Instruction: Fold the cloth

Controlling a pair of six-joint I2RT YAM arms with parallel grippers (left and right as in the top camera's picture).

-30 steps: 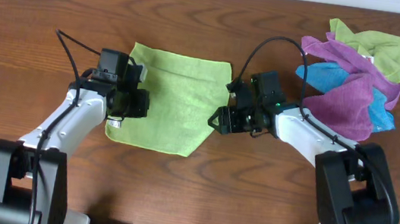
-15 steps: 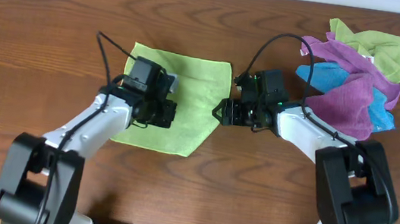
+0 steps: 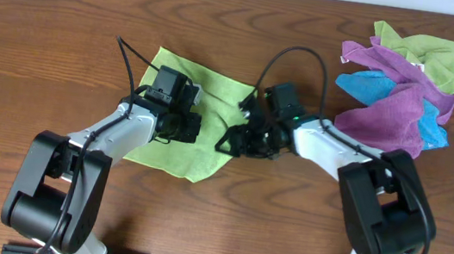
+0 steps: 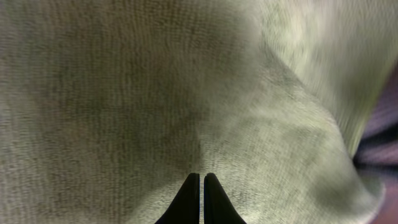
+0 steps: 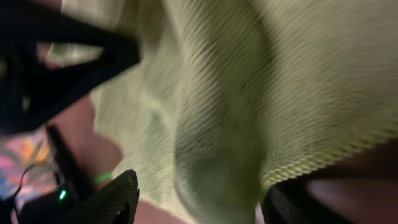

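Note:
I should next lift my right gripper off the green cloth, close it empty and smooth the cloth with its fingertips, because the cloth is still rumpled and needs to lie flat for folding.
The green cloth (image 3: 213, 99) lies on the wooden table, rumpled along its right side. My left gripper (image 3: 182, 127) sits over the cloth's middle. In the left wrist view its jaws (image 4: 201, 177) are shut, and a pucker of cloth (image 4: 124, 93) runs up from the tips. My right gripper (image 3: 232, 141) is at the cloth's right edge. In the right wrist view it is open (image 5: 205, 202), and a bunched fold of the cloth (image 5: 249, 74) lies between its spread fingers (image 5: 118, 199).
A pile of purple, blue and green cloths (image 3: 401, 88) lies at the back right. The two grippers are close together over the cloth. Cables loop above both wrists. Bare wood surrounds the cloth.
My left gripper moved from the cloth's left edge to its middle. My right gripper moved left and pushed the cloth's right edge inward, bunching it.

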